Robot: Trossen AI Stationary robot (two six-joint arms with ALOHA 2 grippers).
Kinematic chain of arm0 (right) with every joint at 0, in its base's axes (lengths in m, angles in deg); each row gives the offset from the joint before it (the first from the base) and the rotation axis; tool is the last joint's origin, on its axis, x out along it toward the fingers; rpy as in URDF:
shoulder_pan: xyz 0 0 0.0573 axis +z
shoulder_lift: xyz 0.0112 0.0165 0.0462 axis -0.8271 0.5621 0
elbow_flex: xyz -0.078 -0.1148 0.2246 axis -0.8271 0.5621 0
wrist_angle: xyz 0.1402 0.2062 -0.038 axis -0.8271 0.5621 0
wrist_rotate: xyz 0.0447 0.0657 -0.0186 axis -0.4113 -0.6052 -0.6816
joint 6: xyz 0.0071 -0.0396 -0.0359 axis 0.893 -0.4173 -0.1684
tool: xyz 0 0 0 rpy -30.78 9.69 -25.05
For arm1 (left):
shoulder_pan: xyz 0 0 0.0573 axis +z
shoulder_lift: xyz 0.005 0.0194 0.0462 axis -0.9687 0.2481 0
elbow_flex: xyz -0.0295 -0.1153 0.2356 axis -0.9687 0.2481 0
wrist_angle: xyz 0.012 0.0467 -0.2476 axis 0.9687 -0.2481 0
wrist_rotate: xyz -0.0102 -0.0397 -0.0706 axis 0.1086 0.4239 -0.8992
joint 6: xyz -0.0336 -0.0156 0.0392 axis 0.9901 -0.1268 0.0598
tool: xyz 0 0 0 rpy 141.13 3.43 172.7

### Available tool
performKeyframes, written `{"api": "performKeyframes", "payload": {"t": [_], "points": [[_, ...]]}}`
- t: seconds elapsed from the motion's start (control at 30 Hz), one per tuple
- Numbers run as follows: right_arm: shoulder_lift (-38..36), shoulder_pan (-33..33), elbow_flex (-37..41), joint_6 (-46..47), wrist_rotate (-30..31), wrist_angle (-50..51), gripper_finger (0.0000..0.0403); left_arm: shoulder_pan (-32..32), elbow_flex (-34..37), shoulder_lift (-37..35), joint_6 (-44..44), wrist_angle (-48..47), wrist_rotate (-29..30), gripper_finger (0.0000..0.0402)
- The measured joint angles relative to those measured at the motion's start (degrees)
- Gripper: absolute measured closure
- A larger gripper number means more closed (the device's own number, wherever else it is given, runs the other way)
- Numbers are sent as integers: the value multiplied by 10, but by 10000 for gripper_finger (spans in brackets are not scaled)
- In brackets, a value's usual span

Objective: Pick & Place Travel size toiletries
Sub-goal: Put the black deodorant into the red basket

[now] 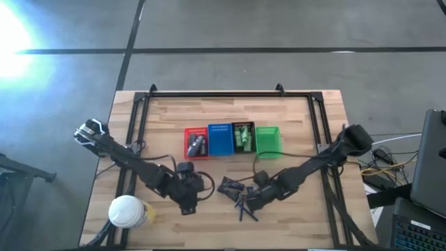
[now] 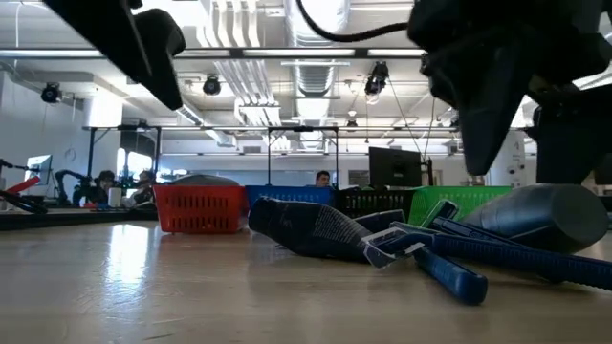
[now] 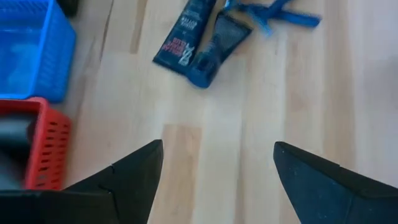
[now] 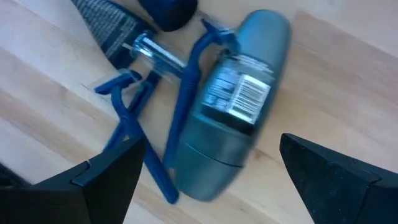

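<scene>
I need to lower my right gripper first and then close it on the tube, because wood shows between the grey oval tube (image 4: 233, 106) and my raised fingers.
Loose toiletries lie in a pile on the table's near middle: a grey oval tube (image 4: 233, 106), thin dark blue sticks (image 4: 134, 127) and dark packets (image 3: 193, 37). In the low view the packet (image 2: 306, 229), sticks (image 2: 459, 260) and tube (image 2: 550, 215) rest flat on the wood. My right gripper (image 4: 210, 149) is open and hovers over the tube, one finger on each side, touching nothing. My left gripper (image 3: 219, 149) is open above bare wood, left of the pile and near the red basket (image 3: 43, 143). From above, the left gripper (image 1: 189, 201) and the right gripper (image 1: 251, 199) flank the pile (image 1: 233, 188).
Four baskets stand in a row mid-table: red (image 1: 196, 141) holding grey tubes, blue (image 1: 220, 139), black (image 1: 244, 137) holding green bottles, green (image 1: 268, 141). A big white-capped yellowish container (image 1: 127, 211) stands at the near left. A dark frame (image 1: 223, 94) borders the table.
</scene>
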Motion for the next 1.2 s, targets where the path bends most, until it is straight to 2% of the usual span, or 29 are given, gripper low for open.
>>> {"api": "performKeyframes", "payload": {"t": [0.17, 0.3, 0.6, 0.83, 0.93, 1.07, 1.13, 1.2], "points": [[52, 0, -33, -2, -32, 29, 35, 0, 16, -8, -38, -20, 6, 93], [57, 3, -31, -3, -40, 28, 49, -1, 49, -22, -41, -8, 9, 97], [52, -12, 14, -60, -33, 23, 141, -1, 107, -56, -9, 63, 8, 97], [46, -16, 18, -180, -43, 28, 198, -1, 121, -73, 33, 112, -7, 97], [31, -14, 13, -232, -42, 39, 206, -1, 122, -82, 46, 151, -31, 97], [-32, -15, 8, -263, -43, 46, 206, -1, 122, -93, 58, 188, -40, 97], [-63, -18, 10, -261, -40, 57, 206, -1, 122, -101, 74, 201, -28, 97], [-94, -22, 11, -254, -25, 61, 206, -1, 122, -110, 116, 213, 13, 97]]}}
